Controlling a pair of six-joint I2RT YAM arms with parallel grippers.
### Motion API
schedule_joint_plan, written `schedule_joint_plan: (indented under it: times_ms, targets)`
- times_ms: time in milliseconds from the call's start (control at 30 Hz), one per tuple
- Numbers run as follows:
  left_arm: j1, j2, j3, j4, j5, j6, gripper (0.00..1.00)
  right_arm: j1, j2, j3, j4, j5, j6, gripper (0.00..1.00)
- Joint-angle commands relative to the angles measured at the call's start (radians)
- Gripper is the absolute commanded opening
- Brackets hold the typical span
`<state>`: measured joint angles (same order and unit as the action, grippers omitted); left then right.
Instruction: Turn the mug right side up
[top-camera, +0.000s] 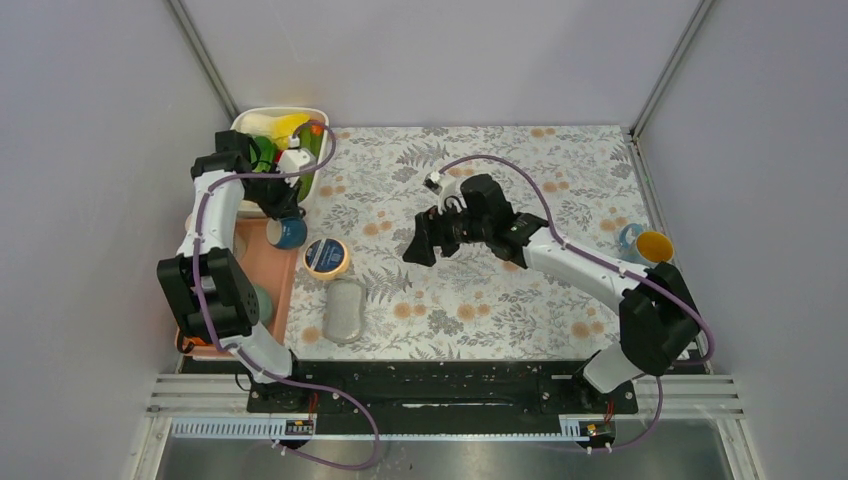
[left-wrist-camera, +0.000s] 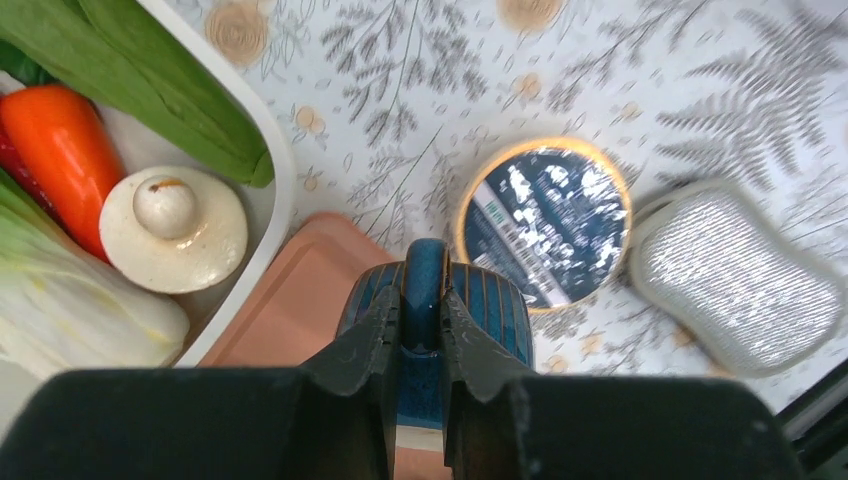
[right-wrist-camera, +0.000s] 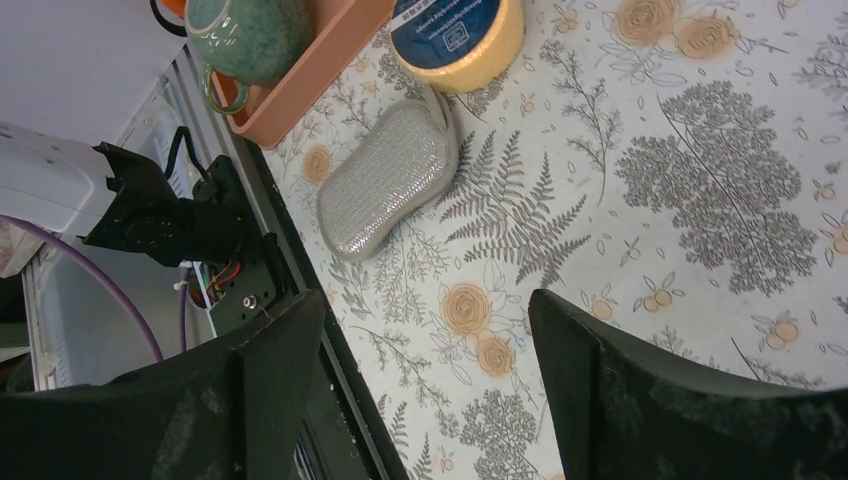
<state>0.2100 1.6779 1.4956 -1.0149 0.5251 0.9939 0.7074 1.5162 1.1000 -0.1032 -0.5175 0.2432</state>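
Observation:
My right gripper will next grab the mug by its rim (top-camera: 303, 236) to turn it right side up. The mug's handle is left for my left gripper.
A dark blue ribbed mug (top-camera: 288, 233) is at the far right corner of the orange tray (top-camera: 284, 285). My left gripper (top-camera: 279, 213) is shut on its handle. In the left wrist view the handle sits between my gripper's (left-wrist-camera: 422, 300) two fingers, with the mug body (left-wrist-camera: 495, 310) just beyond them. The top view shows a round face of the mug turned to the left; I cannot tell if it is the mouth or the base. My right gripper (top-camera: 423, 247) is open and empty above the middle of the table, and in its wrist view (right-wrist-camera: 430, 330) only tablecloth lies between the fingers.
A white bin (top-camera: 243, 125) of vegetables stands at the back left. A yellow-rimmed round tin (top-camera: 326, 257) and a grey sponge (top-camera: 347, 309) lie right of the tray. A green mug (right-wrist-camera: 245, 35) stands on the tray. A blue-and-yellow mug (top-camera: 645, 244) stands at the right edge.

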Motion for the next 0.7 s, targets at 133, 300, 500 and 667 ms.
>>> schedule_joint_plan:
  times_ms: [133,300,500,667]
  targets:
    - [-0.014,-0.12,0.024,0.101,0.286,-0.265,0.0,0.073,0.158,0.175,0.194,-0.03,0.059,0.85]
    - [-0.06,-0.142,0.039,0.118,0.393,-0.372,0.0,0.074,0.26,0.247,0.356,-0.065,0.124,0.87]
    - [-0.128,-0.191,0.028,0.202,0.492,-0.5,0.0,0.079,0.363,0.337,0.525,-0.128,0.247,0.87]
    - [-0.154,-0.207,0.026,0.274,0.543,-0.594,0.0,0.087,0.416,0.381,0.534,-0.151,0.271,0.84]
